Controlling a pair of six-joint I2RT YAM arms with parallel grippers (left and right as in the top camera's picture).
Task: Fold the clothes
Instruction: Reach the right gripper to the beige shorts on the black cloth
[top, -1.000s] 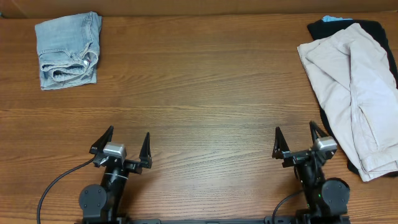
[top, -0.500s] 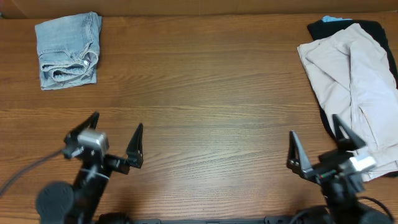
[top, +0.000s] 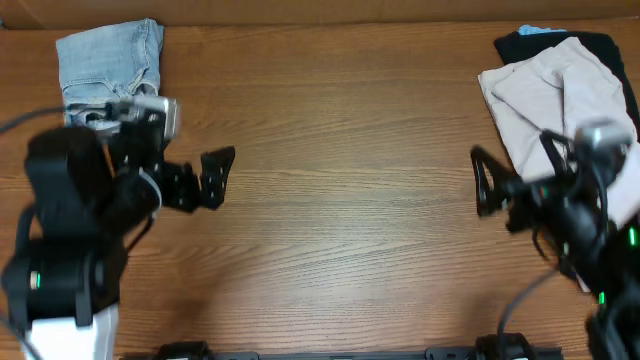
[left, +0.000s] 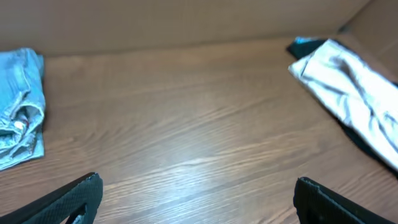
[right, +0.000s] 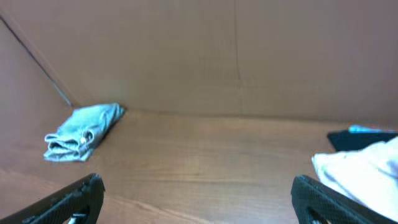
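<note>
The light beige shorts (top: 560, 100) need to come off the black garment for folding, so my right gripper will pick them up by their near end next.
The light beige shorts (top: 560, 100) lie crumpled at the table's right edge on top of a black garment (top: 600, 42). The folded denim shorts (top: 105, 60) sit at the far left corner. My left gripper (top: 200, 180) is open and empty, raised over the left of the table, just right of the denim. My right gripper (top: 520, 180) is open and empty, raised beside the beige shorts' left edge. The left wrist view shows its open jaws (left: 199, 202), the denim (left: 18, 99) and the beige shorts (left: 348, 87). The right wrist view shows its open jaws (right: 199, 199), the denim (right: 84, 130) and the beige shorts (right: 360, 171).
The wooden table (top: 350, 130) is backed by a brown cardboard wall (right: 236, 56). A small teal-blue patch (top: 540, 30) shows at the back edge of the black garment. Cables trail from both arms near the grippers.
Both arms have lifted from their rest pose at the front edge and swung up and away, the left toward the denim, the right toward the beige shorts. Both grippers stay open.
</note>
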